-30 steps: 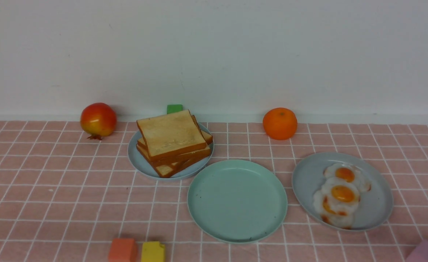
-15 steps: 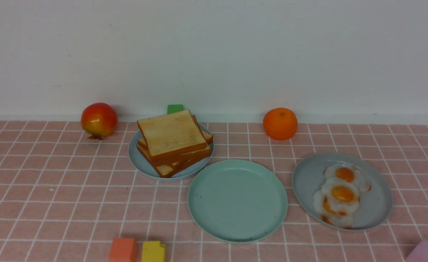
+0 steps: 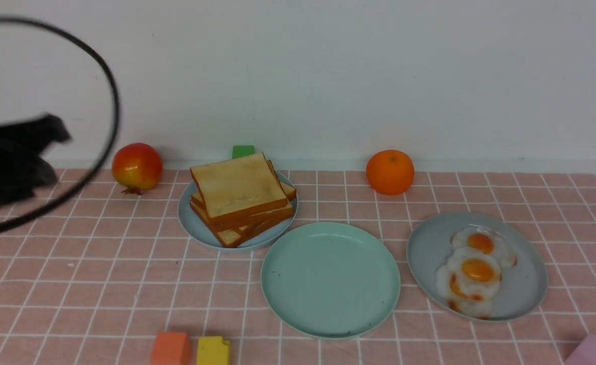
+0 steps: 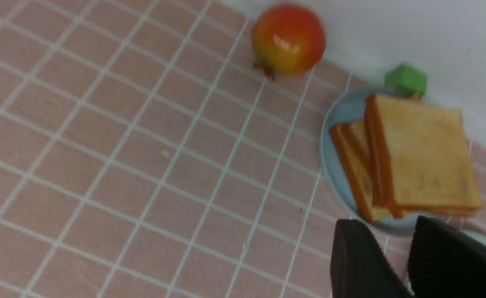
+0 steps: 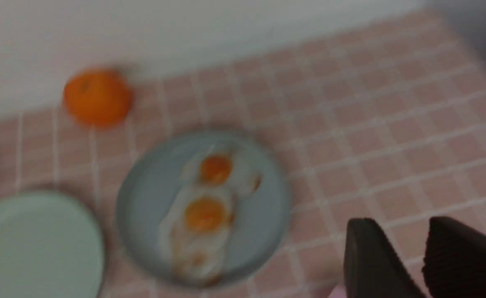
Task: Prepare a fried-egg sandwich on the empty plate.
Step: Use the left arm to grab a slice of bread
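Observation:
The middle plate is still empty and the fried egg [image 3: 477, 270] needs bread under it, so my left gripper should grab a slice of bread next.
The empty mint-green plate [image 3: 330, 279] lies at the middle front of the cloth; it also shows in the right wrist view [image 5: 36, 244]. A stack of golden toast slices [image 3: 237, 195] sits on a grey-blue plate [image 3: 188, 223] behind it to the left. Overlapping fried eggs [image 3: 472, 268] lie on a second grey-blue plate [image 3: 526, 289] to the right. My left arm [image 3: 8, 157] is a blurred black shape at the far left. My left gripper [image 4: 391, 227] is open and empty, short of the toast [image 4: 420, 153]. My right gripper [image 5: 400, 225] is open and empty, beside the egg plate [image 5: 156, 194].
A red-yellow pomegranate [image 3: 137, 167], a green block [image 3: 243, 151] and an orange [image 3: 389, 172] stand along the back wall. An orange block [image 3: 171, 348], a yellow block [image 3: 213, 350] and a pink block [image 3: 592, 352] sit at the front edge.
My left arm and its cable loop have come into the front view at the far left. Nothing on the cloth has moved.

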Controlling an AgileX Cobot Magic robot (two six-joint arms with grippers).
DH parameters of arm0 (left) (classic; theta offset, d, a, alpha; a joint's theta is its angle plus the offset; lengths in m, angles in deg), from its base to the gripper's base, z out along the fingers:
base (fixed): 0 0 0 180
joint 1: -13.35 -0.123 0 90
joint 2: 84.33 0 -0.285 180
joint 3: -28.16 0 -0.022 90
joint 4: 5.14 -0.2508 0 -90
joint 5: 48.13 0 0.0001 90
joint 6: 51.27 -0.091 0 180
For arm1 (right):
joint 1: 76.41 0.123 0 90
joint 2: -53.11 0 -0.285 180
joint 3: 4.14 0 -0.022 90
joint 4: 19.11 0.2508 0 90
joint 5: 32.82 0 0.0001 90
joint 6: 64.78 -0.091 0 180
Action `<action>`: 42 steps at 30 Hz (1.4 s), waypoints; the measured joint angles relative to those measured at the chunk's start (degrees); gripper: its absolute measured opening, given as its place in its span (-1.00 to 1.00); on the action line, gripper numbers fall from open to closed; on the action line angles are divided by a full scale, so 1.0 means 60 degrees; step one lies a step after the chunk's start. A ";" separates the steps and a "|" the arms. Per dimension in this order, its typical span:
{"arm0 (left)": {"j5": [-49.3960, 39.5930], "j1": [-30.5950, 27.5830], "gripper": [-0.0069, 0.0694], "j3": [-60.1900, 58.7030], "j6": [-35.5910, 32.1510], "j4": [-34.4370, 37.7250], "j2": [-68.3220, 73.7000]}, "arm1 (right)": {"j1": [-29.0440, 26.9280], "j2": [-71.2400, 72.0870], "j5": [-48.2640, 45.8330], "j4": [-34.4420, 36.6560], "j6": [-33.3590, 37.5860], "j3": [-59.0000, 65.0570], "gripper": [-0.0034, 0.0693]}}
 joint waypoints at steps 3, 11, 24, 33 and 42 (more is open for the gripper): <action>-0.0228 0.0000 -0.19 0.0056 -0.1822 0.1808 0.1033 | 0.0000 -0.0782 -0.0248 0.2871 0.2972 0.0009 -0.25; -0.1725 -0.0564 -0.19 0.2307 -0.5462 0.5184 0.3481 | 0.0790 -0.1479 -0.0491 0.7650 0.7322 0.0009 -0.15; -0.2957 -0.1807 0.07 0.6765 -0.7858 0.7471 0.7838 | 0.3259 -0.2884 -0.0526 0.7534 0.7662 -0.0429 0.25; -0.2760 -0.1786 0.29 0.7861 -0.7904 0.7865 0.9517 | 0.3262 -0.2956 -0.0727 0.7665 0.7662 -0.1028 0.25; -0.2195 -0.1786 0.29 0.7893 -0.8618 0.9076 1.0027 | 0.3270 -0.2956 -0.1080 0.8024 0.7662 -0.1037 0.25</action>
